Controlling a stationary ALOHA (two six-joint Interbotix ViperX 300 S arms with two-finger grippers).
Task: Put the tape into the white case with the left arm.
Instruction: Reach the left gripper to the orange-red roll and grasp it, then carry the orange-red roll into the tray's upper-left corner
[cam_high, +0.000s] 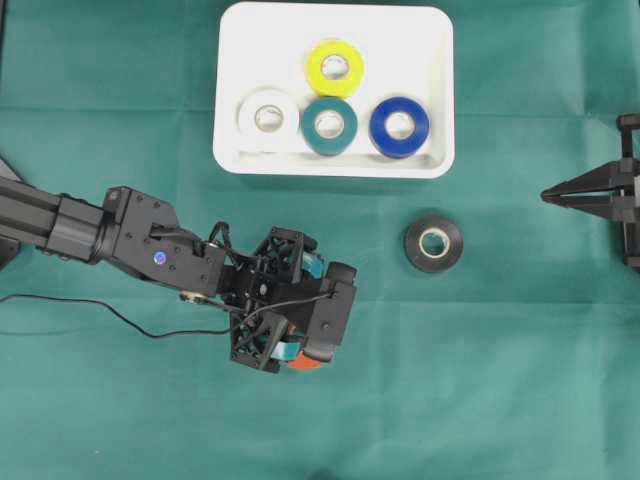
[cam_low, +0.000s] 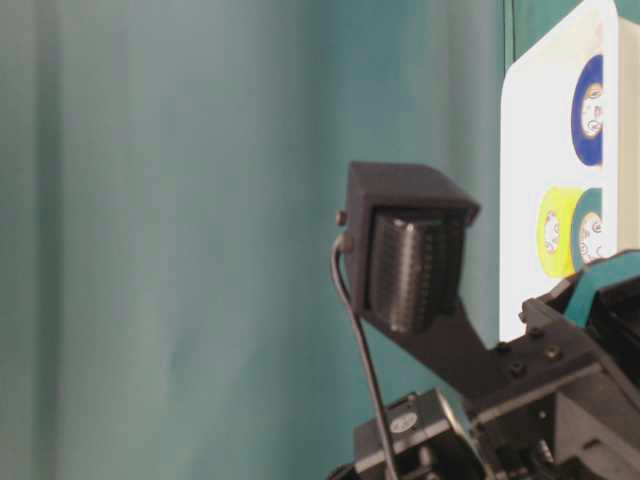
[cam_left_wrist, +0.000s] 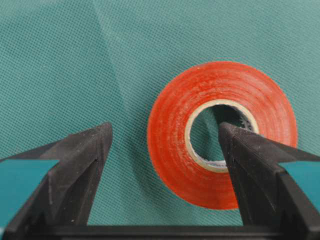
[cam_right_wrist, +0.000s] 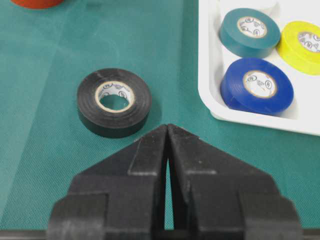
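Note:
My left gripper should close on the red tape roll's side (cam_left_wrist: 168, 135) now, because my fingers are on both sides of it in the left wrist view.
A red tape roll (cam_left_wrist: 170, 145) lies flat on the green cloth; a sliver of it shows under the gripper from overhead (cam_high: 305, 364). My left gripper (cam_left_wrist: 165, 127), black with teal bands, is open over it (cam_high: 298, 312). One finger stands in the roll's hole, the other outside the roll with a gap of cloth between. A black tape roll (cam_high: 434, 243) lies below the white case (cam_high: 232, 30), also seen in the right wrist view (cam_right_wrist: 114, 102). My right gripper (cam_right_wrist: 167, 127) is shut and empty at the right edge (cam_high: 548, 194).
The white case (cam_right_wrist: 210, 75) holds a white roll (cam_high: 267, 119), a yellow roll (cam_high: 335, 68), a teal roll (cam_high: 329, 125) and a blue roll (cam_high: 399, 126). The table-level view shows the left arm's camera housing (cam_low: 410, 250) and part of the case (cam_low: 530, 150).

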